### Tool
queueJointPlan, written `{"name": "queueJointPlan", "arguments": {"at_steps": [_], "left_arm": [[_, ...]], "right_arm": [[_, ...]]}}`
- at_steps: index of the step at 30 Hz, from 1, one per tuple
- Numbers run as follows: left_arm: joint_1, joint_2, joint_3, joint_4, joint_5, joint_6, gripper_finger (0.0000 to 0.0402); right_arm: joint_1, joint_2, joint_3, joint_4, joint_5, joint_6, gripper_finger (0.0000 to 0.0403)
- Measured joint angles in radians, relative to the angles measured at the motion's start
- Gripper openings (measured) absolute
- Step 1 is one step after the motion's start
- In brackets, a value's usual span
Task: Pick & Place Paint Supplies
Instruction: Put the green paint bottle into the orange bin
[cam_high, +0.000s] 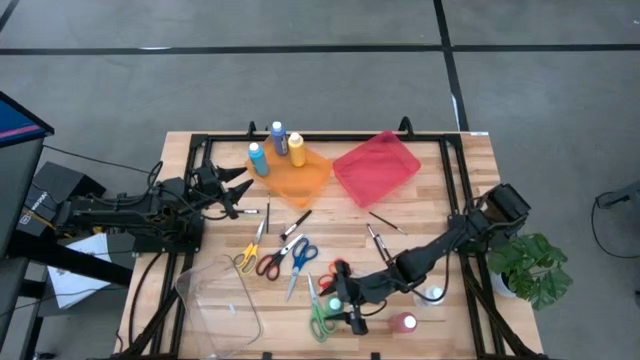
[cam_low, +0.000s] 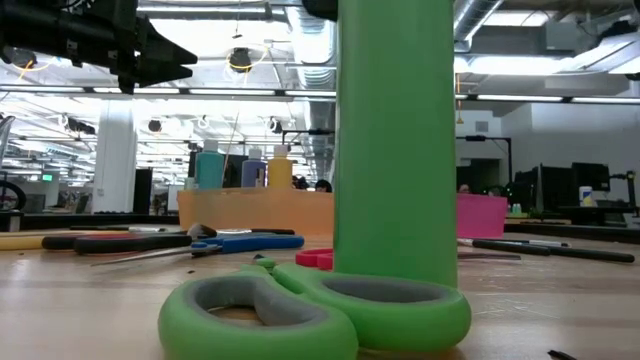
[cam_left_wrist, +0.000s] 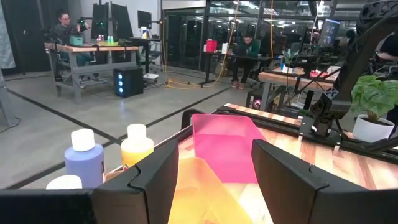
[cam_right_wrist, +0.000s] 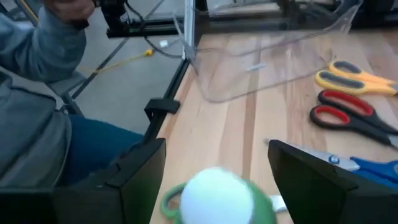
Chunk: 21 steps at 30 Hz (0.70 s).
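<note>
My right gripper needs to close on the bottle: in the right wrist view the white cap (cam_right_wrist: 217, 194) sits between the gripper's fingers.
A green paint bottle (cam_high: 334, 300) with a white cap (cam_right_wrist: 217, 194) stands upright on the table near the front edge, just behind the handles of green scissors (cam_low: 310, 310). My right gripper (cam_right_wrist: 216, 150) is open above it, one finger on each side of the cap, with no touch showing. My left gripper (cam_high: 240, 190) is open and level at the table's left, pointing at the orange tray (cam_high: 300, 178). That tray holds two blue bottles (cam_high: 259, 158) and a yellow bottle (cam_high: 297, 148). Yellow, red and blue scissors (cam_high: 278, 255) lie mid-table.
A red tray (cam_high: 376, 167) sits at the far right and a clear tray (cam_high: 220, 295) at the near left. Thin brushes (cam_high: 385, 222) lie mid-table. A pink bottle (cam_high: 405, 322) and a white bottle (cam_high: 435, 294) stand beside my right arm. A seated person (cam_right_wrist: 37, 93) is beyond the table's edge.
</note>
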Motion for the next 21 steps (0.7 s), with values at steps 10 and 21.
{"name": "queueJointPlan", "arguments": {"at_steps": [10,21], "left_arm": [[0.000,0.000,0.000,0.000,0.000,0.000,0.0200],[0.000,0.000,0.000,0.000,0.000,0.000,0.0200]], "right_arm": [[0.003,0.005,0.001,0.003,0.003,-0.008,0.0250],[0.015,0.004,0.001,-0.029,0.050,-0.013,0.0134]]}}
